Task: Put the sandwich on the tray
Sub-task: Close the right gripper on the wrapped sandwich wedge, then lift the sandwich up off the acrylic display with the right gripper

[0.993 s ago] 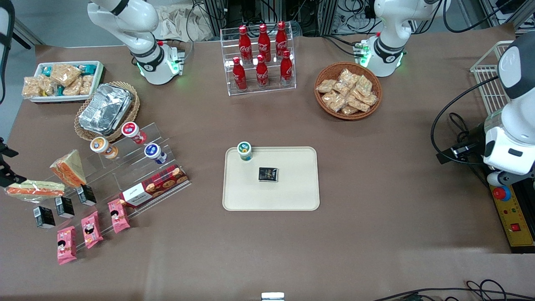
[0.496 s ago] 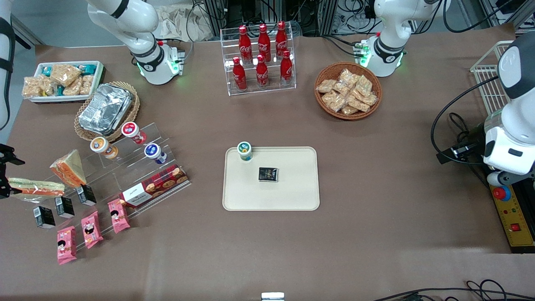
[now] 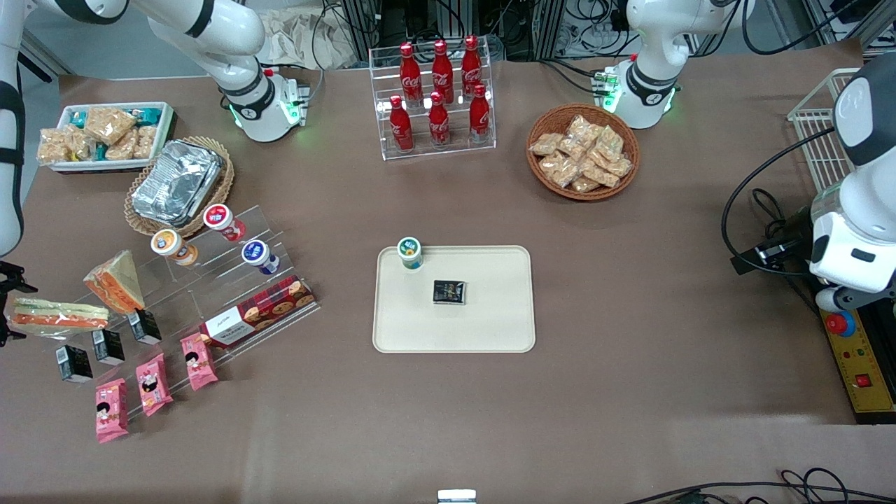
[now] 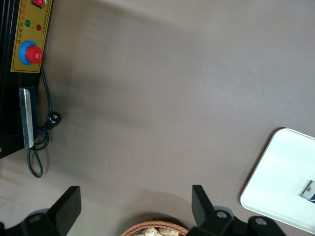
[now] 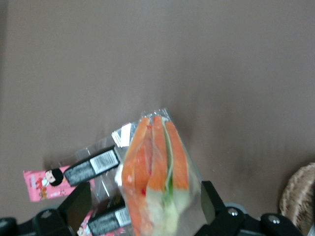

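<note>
The gripper grabs the long clear-wrapped sandwich by its wrapped end (image 3: 25, 312) next, to place the sandwich on the tray (image 3: 490, 329).
The clear-wrapped sandwich (image 3: 59, 315) with orange and pale green layers lies on the top step of the clear stepped stand at the working arm's end, nearer the front camera than the triangular sandwich (image 3: 115, 281). My right gripper (image 3: 5, 308) is at the sandwich's outer end, at the edge of the front view. In the right wrist view the gripper (image 5: 145, 206) is open, and its black fingers (image 5: 78, 202) straddle the sandwich (image 5: 155, 172) with a gap on each side. The cream tray (image 3: 490, 329) lies mid-table and holds a small cup (image 3: 409, 253) and a dark packet (image 3: 449, 292).
Small black cartons (image 3: 108, 345) and pink snack packs (image 3: 150, 385) lie just nearer the camera than the sandwich. A clear stepped stand carries cups (image 3: 224, 222) and a red cookie box (image 3: 257, 320). A foil container (image 3: 177, 182) sits in a wicker basket.
My right gripper has come down and moved in at the sandwich's outer end. The sandwich has not visibly moved.
</note>
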Action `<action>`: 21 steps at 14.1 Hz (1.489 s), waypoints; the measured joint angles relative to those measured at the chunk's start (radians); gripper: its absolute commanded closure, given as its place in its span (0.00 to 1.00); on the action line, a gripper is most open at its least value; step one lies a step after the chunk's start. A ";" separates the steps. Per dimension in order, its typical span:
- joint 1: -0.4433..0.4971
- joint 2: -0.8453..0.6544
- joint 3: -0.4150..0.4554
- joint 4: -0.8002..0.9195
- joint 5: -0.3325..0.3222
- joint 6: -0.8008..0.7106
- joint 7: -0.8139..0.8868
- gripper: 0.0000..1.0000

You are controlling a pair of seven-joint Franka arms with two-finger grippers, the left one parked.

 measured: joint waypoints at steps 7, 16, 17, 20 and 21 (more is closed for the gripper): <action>-0.008 0.056 0.003 0.000 0.006 0.070 0.000 0.40; -0.005 0.051 0.012 0.016 0.029 0.073 -0.213 1.00; -0.004 0.045 0.014 0.028 0.048 0.073 -0.267 1.00; -0.002 -0.006 0.019 0.073 0.102 -0.001 -0.427 1.00; -0.001 -0.028 0.024 0.095 0.119 -0.049 -0.484 1.00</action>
